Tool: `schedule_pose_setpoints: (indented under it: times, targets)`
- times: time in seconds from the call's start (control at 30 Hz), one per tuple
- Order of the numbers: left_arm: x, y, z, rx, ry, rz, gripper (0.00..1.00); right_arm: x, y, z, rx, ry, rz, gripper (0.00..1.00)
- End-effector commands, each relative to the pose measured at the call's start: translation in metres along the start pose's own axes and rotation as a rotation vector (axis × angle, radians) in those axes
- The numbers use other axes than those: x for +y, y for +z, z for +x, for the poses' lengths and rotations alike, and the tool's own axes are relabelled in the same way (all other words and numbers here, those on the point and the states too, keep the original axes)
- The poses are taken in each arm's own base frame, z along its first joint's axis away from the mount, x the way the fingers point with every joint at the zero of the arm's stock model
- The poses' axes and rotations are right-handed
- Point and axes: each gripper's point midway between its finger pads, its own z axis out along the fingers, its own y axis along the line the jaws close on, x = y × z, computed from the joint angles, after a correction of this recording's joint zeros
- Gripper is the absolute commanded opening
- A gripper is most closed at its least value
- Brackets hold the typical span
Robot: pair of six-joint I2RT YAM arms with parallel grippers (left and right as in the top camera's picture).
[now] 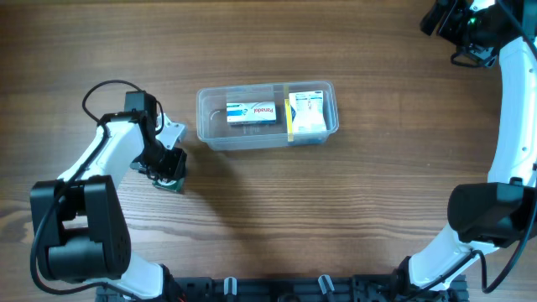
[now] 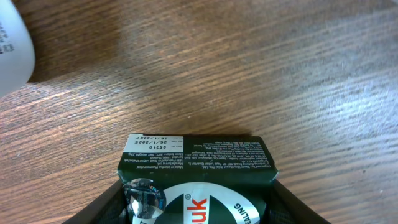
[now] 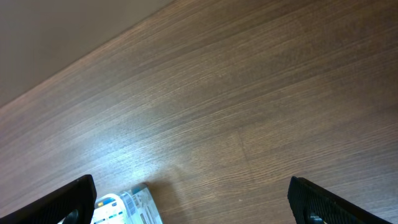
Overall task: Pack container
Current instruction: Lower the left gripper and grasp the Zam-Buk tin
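My left gripper's fingers are shut against both sides of the dark green box (image 1: 170,182) (image 2: 198,168). The box would come up off the wood if I lifted the gripper now.
The clear plastic container (image 1: 202,127) sits at the table's middle. It holds a white and blue box (image 1: 252,112) on its left and a white and yellow box (image 1: 307,113) on its right. My left gripper (image 1: 170,174) is down at the table, left of the container. Its fingers press both sides of a dark green box (image 2: 198,168) that rests on the wood. My right gripper (image 1: 460,20) is raised at the far right corner, open and empty. In its wrist view (image 3: 189,202) only a corner of the white and blue box (image 3: 127,206) shows.
The table is brown wood (image 1: 352,218). A blurred white object with print (image 2: 12,50) shows at the top left of the left wrist view. The right arm's white links (image 1: 516,126) run along the right edge.
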Motion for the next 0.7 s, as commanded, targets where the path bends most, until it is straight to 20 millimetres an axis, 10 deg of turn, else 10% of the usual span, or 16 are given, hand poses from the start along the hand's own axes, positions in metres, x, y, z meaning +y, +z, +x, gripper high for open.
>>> schedule_pose_setpoints:
  times: [0.0,0.67]
  targets:
    - [-0.010,0.004,-0.005,-0.019,-0.099,0.065,0.38,0.000,0.000,-0.001,-0.005,0.006,0.009,1.00]
    - [-0.011,-0.013,-0.021,-0.059,-0.282,0.086,0.34,0.000,0.000,-0.001,-0.006,0.006,0.009,1.00]
